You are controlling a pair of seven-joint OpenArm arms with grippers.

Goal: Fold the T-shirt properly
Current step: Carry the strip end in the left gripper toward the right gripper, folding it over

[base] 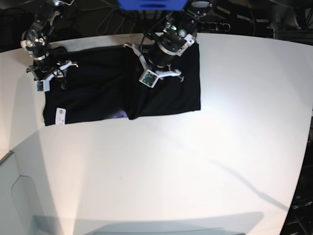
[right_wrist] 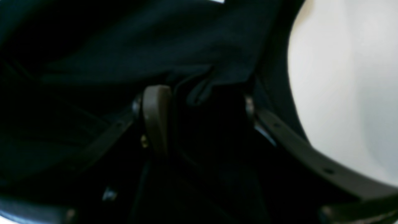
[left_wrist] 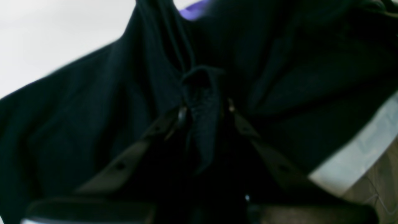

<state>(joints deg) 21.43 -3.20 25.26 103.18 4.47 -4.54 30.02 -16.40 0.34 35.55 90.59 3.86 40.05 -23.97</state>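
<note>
My left gripper releases the black T-shirt [base: 98,88] now, since the pinched fold rests on the black shirt layers and the shirt would lie in place.
The black T-shirt [base: 98,88] lies partly folded on the far side of the white table [base: 195,161], with a small white label [base: 60,115] at its left front corner and a bit of purple print [base: 120,114] at a fold edge. My left gripper [base: 142,66] sits over the shirt's middle. In the left wrist view it [left_wrist: 205,107] is shut on a pinched fold of black cloth [left_wrist: 203,93], with the purple print [left_wrist: 192,11] showing above. My right gripper [base: 51,73] is at the shirt's left end. In the right wrist view it [right_wrist: 200,102] is open over black cloth [right_wrist: 199,88].
The table's far edge runs just behind the shirt, with cables and dark equipment [base: 230,24] beyond it. A blue object [base: 151,4] stands at the top centre. The table's edge and the floor [left_wrist: 373,174] show in the left wrist view.
</note>
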